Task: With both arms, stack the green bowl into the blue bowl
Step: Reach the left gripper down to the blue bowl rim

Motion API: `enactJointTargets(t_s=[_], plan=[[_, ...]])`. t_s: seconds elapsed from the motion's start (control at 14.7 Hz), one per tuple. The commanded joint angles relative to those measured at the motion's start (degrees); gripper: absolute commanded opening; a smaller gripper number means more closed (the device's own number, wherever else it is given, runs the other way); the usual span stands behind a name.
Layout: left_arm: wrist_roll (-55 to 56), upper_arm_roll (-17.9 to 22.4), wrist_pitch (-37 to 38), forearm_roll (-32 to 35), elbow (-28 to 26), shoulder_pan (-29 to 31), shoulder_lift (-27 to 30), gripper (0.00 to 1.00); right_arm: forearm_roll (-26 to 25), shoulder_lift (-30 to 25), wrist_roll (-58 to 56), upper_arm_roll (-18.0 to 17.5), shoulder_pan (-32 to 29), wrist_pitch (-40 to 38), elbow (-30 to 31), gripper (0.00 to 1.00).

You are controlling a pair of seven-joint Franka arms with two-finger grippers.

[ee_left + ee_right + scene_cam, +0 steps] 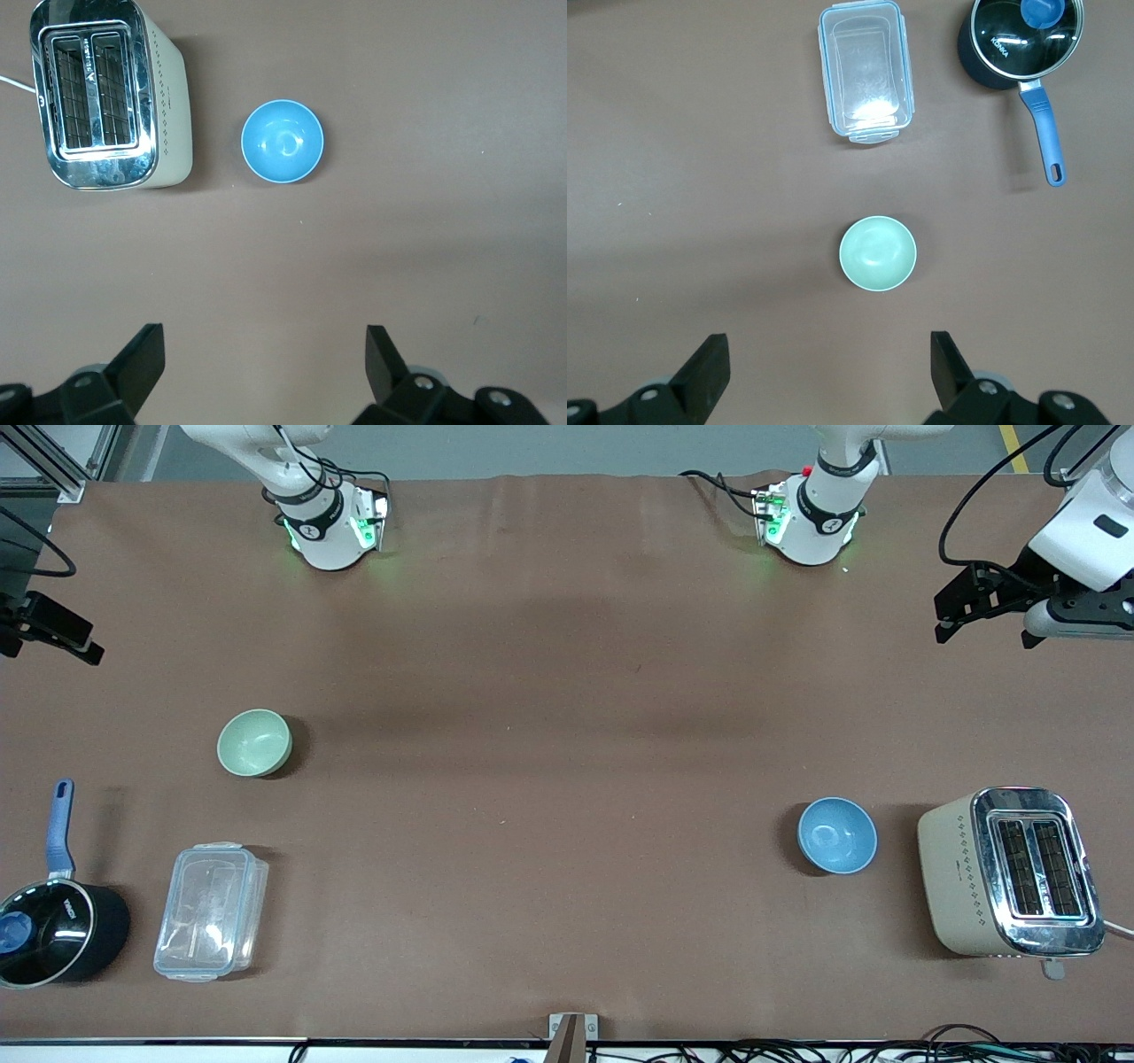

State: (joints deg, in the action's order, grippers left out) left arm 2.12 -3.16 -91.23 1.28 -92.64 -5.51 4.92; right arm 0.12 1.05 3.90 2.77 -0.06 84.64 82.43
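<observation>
My left gripper should next grab the blue bowl by its rim [837, 801] to ready it for the green bowl.
The pale mint-green bowl [254, 742] stands upright and empty on the brown table toward the right arm's end; it also shows in the right wrist view [877, 254]. The blue bowl [837, 835] stands upright and empty toward the left arm's end, beside the toaster, and shows in the left wrist view [283, 142]. My right gripper [62, 638] hangs high at that end's edge, open and empty [829, 354], with the green bowl below it. My left gripper [979, 624] hangs high at its own end, open and empty [266, 354], well apart from the blue bowl.
A cream and chrome toaster [1010, 872] stands beside the blue bowl. A clear plastic lidded container [211, 911] and a black saucepan with a blue handle [53, 930] lie nearer the front camera than the green bowl. The table's edge [567, 1036] runs nearest the camera.
</observation>
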Motion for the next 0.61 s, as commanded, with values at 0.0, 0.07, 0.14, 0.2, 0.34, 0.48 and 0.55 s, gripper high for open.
enactJointTargets(t_s=[0.0, 0.07, 0.14, 0.2, 0.34, 0.48, 0.55], plan=[[-1.1, 0.4, -0.2, -1.1, 0.5, -0.5, -0.1, 1.0, -0.5, -1.3, 0.7, 0.0, -0.5, 0.8, 1.7, 1.0], [-1.0, 0.3, -0.2, -1.0, 0.7, -0.5, -0.4, 1.0, -0.5, -1.3, 0.7, -0.1, -0.6, 0.8, 1.7, 1.0], [-1.1, 0.3, -0.2, -1.0, 1.1, -0.4, -1.0, 1.0, -0.5, -1.3, 0.7, -0.1, -0.6, 0.9, 1.7, 1.0], [-1.1, 0.4, -0.2, -0.9, 1.8, -0.3, -2.0, 1.0, -0.5, -1.3, 0.7, 0.0, -0.6, 0.9, 1.7, 1.0], [-1.8, 0.5, -0.3, -1.0, 1.9, 0.0, -4.5, 1.0, -0.5, -1.3, 0.7, -0.1, -0.6, 0.9, 1.7, 1.0], [-2.1, 0.6, -2.4, -0.6, 1.3, 0.1, -8.3, 1.0, -0.5, -1.3, 0.7, 0.0, -0.7, 0.9, 1.7, 1.0], [-2.1, 0.7, -5.3, -0.2, 0.3, 1.0, -10.1, 1.0, -0.5, -1.2, 0.7, 0.0, -1.1, 0.9, 1.7, 1.0]])
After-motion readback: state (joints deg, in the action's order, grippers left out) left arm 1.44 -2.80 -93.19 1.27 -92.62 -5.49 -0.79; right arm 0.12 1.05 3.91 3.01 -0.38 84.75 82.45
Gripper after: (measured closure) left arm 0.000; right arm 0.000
